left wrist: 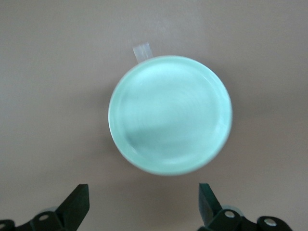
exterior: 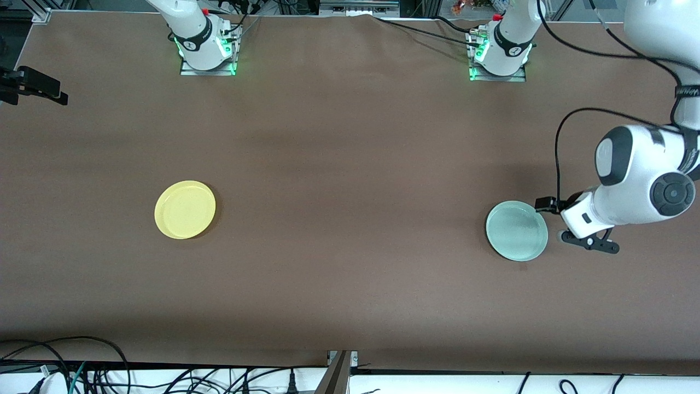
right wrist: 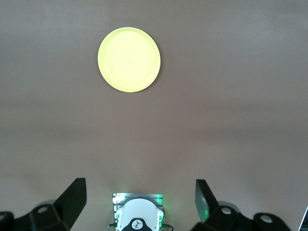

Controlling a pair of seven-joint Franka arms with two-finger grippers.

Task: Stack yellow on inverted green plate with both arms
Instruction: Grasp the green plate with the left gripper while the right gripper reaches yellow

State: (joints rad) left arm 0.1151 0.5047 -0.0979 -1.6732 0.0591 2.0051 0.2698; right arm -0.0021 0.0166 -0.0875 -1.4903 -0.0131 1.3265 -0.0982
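Observation:
The green plate's broad round side is wider than my open fingers, so my left gripper needs to grab the green plate by its thin rim (exterior: 546, 227) (left wrist: 161, 173) next.
The yellow plate (exterior: 185, 209) lies flat on the brown table toward the right arm's end; it also shows in the right wrist view (right wrist: 129, 59). The green plate (exterior: 517, 230) lies flat toward the left arm's end and shows in the middle of the left wrist view (left wrist: 170, 114). My left gripper (exterior: 581, 238) hangs low beside the green plate, at the side toward the left arm's end, open and empty (left wrist: 143, 202). My right gripper (right wrist: 139, 198) is open and empty, high over its own base (right wrist: 137, 216), and shows in part at the left edge of the front view.
A small strip of clear tape (left wrist: 141, 50) lies on the table at the green plate's rim. A black part of my right gripper (exterior: 34, 86) juts in at the table's edge at the right arm's end. Cables (exterior: 82, 372) run along the table's near edge.

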